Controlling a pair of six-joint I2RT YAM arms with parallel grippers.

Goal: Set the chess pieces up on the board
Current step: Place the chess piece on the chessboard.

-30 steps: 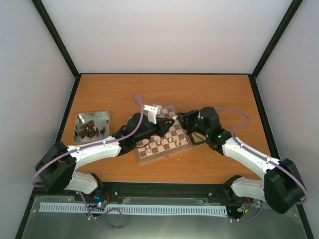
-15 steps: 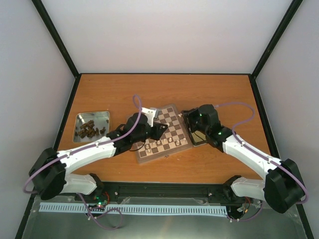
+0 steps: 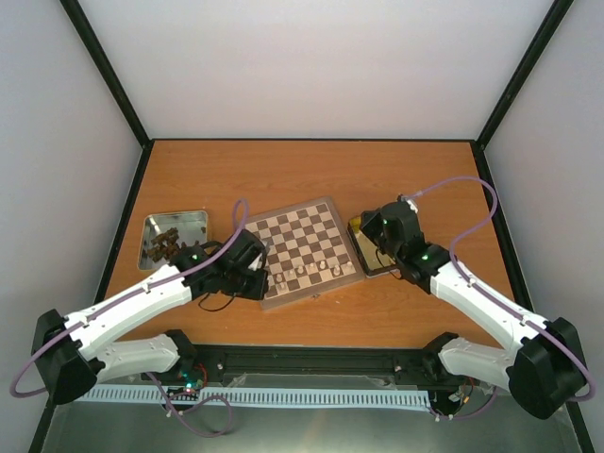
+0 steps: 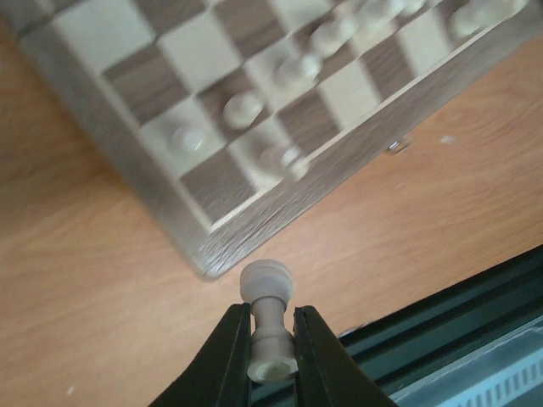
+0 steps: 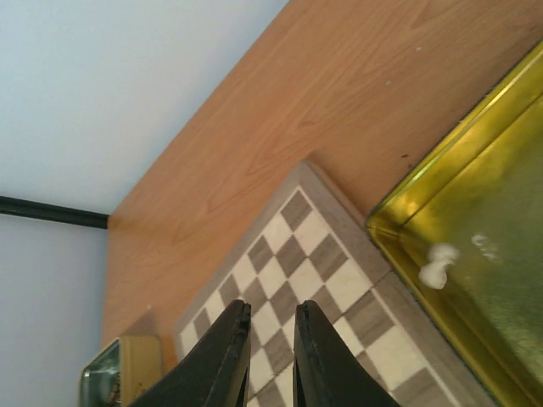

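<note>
The piece hangs off the board's corner, short of the empty dark corner square, so my left gripper must lower it about 8 cm and move it about 2 cm outward onto that square before opening.
The board (image 3: pixel 304 234) lies mid-table with several cream-white chess pieces (image 3: pixel 308 272) in its near rows. My left gripper (image 3: pixel 259 276) hovers just off the board's near-left corner (image 4: pixel 204 263). It is shut on a cream-white chess piece (image 4: pixel 268 326), held by the stem with its round end (image 4: pixel 266 281) sticking out past the tips. Several white pieces (image 4: pixel 243 108) stand on the squares beyond. My right gripper (image 5: pixel 271 309) hangs over the board's right edge (image 5: pixel 316 254), its jaws a narrow gap apart with nothing between them. One white piece (image 5: pixel 439 264) lies in the gold tin (image 5: pixel 509 280).
A silver tray (image 3: pixel 193 219) holding several dark brown chessmen (image 3: pixel 162 245) sits left of the board. The gold tin (image 3: pixel 370 262) is right of the board, mostly under my right arm. The black frame rail (image 4: pixel 475 314) runs along the table's near edge.
My left arm pulled back from over the board to its near-left corner, and its gripper closed on a white piece. My right gripper drew back rightward toward the gold tin.
</note>
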